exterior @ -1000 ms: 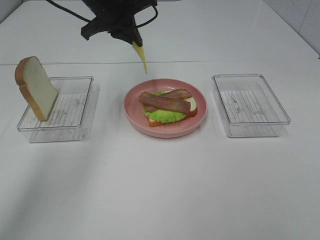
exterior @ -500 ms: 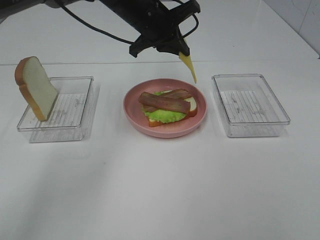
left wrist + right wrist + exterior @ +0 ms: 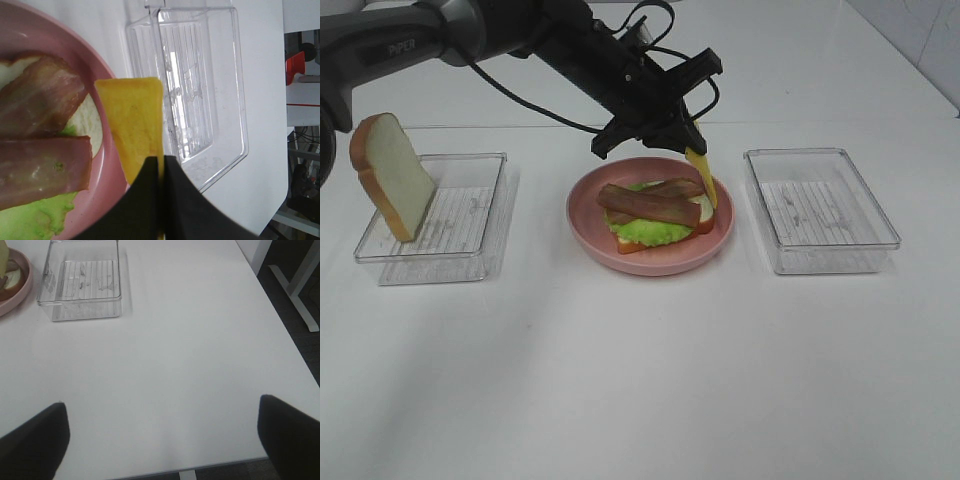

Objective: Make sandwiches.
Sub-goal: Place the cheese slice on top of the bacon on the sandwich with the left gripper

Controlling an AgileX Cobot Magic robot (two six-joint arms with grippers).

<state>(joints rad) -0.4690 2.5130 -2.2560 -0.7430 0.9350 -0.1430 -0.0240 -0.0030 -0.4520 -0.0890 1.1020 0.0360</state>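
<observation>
My left gripper should bring the cheese over the bacon before it lets go, because the cheese's lower edge (image 3: 712,203) hangs past the end of the bacon.
A pink plate (image 3: 590,232) at the table's middle holds one bread slice with green lettuce (image 3: 648,232) and two brown bacon strips (image 3: 645,203) on top. My left gripper (image 3: 692,150) is shut on a thin yellow cheese slice (image 3: 704,182) that hangs edge-down over the plate's right side. In the left wrist view the cheese (image 3: 132,120) hangs from the shut fingers (image 3: 145,200) beside the bacon (image 3: 40,165). A second bread slice (image 3: 392,175) leans upright in the left clear tray (image 3: 470,215). My right gripper (image 3: 162,440) is open over bare table.
An empty clear tray (image 3: 820,210) stands right of the plate; it also shows in the right wrist view (image 3: 85,282). The table's right edge (image 3: 280,325) and a white table leg beyond it show in the right wrist view.
My left arm has swung right and down with the cheese, from behind the plate to just above the plate's right side. The bread, plate and trays have not moved.
</observation>
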